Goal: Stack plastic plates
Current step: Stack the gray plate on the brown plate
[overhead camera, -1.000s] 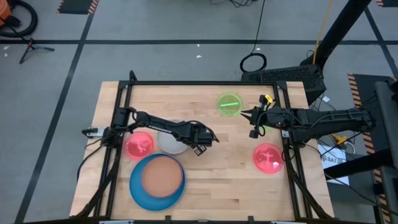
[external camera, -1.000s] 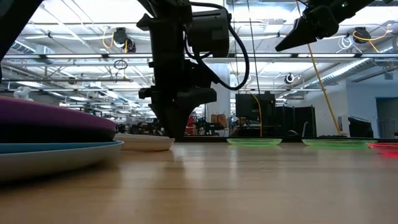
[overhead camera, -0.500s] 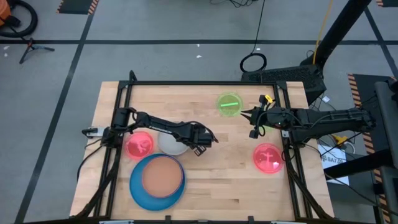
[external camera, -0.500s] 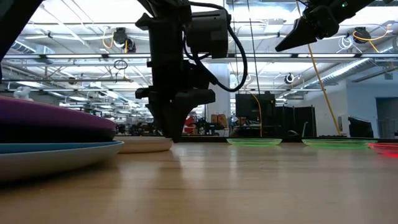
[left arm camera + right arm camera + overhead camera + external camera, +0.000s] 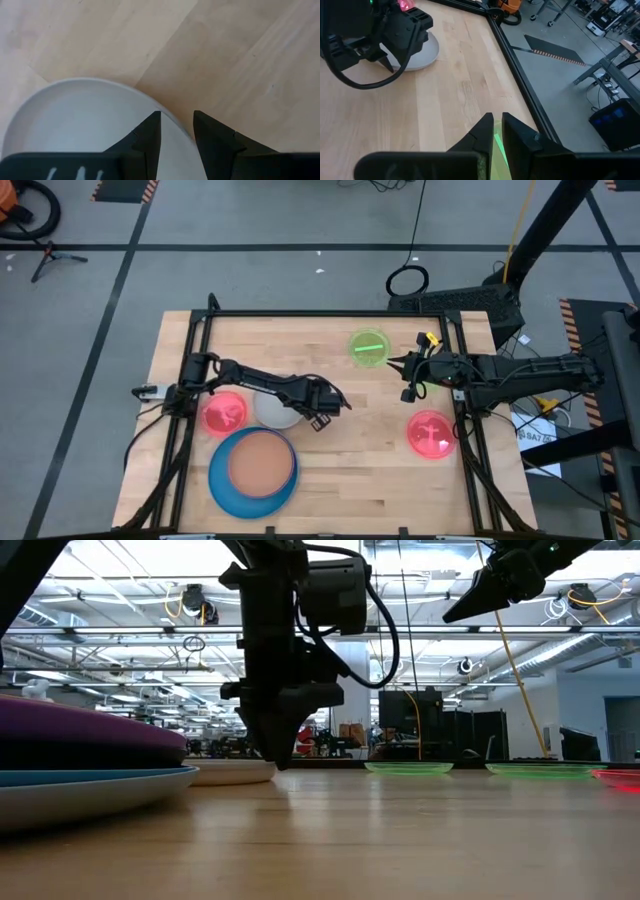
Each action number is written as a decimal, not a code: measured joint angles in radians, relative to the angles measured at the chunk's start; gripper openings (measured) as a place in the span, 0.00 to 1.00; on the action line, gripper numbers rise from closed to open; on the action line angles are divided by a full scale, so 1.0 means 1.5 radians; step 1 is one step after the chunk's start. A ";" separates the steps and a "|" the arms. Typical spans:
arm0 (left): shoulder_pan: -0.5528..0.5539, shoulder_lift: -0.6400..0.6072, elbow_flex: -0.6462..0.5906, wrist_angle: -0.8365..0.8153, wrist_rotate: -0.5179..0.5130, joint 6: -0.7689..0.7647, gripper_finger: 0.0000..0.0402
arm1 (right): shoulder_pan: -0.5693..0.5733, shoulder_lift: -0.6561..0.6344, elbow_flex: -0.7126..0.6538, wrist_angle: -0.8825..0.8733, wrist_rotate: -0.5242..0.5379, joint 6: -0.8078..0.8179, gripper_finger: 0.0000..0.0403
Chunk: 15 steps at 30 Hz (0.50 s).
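Note:
The whitish plate needs to be stacked onto the orange-brown plate. My left gripper needs to grab it by its rim (image 5: 176, 121) next.
A whitish plate (image 5: 272, 411) lies flat on the table, left of centre. My left gripper (image 5: 322, 412) is down at its right rim, one finger on each side of that rim (image 5: 176, 123). My right gripper (image 5: 398, 366) hangs shut and empty in the air (image 5: 462, 608) beside the small neon green plate (image 5: 368, 347). A large blue plate (image 5: 222, 477) near the front edge carries an orange-brown plate (image 5: 261, 462). Two translucent pink plates lie flat, one at the left (image 5: 224, 413) and one at the right (image 5: 430, 433). My left gripper has the whitish plate's right rim (image 5: 170, 119) between its two fingers, one finger (image 5: 150, 137) inside the plate and the other (image 5: 212, 142) outside. The fingers come from above, pointing down. The plate still lies flat on the table (image 5: 232, 773).
The black frame rails (image 5: 463, 400) run along the table's sides and far edge. The stack on the blue plate (image 5: 90, 780) fills the near left of the low view. Bare wood (image 5: 370, 470) lies between the stack and the right pink plate.

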 joint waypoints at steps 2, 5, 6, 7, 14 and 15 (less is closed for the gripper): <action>0.000 0.004 0.000 0.003 0.000 0.000 0.30 | 0.000 0.000 0.000 0.000 0.000 0.001 0.08; -0.001 0.006 -0.001 0.003 0.000 0.000 0.30 | 0.000 0.000 0.000 -0.001 0.000 0.001 0.08; 0.000 0.008 -0.001 0.005 0.000 0.000 0.30 | 0.000 0.000 0.000 -0.001 0.000 0.001 0.08; 0.000 0.013 0.000 0.006 0.000 0.001 0.30 | 0.000 0.000 0.000 -0.001 0.000 0.001 0.08; -0.001 0.025 0.001 0.014 0.000 0.023 0.28 | 0.000 0.000 0.000 -0.001 0.000 0.002 0.08; -0.001 0.025 0.001 0.015 0.001 0.025 0.27 | 0.000 0.000 0.000 -0.001 0.000 0.002 0.08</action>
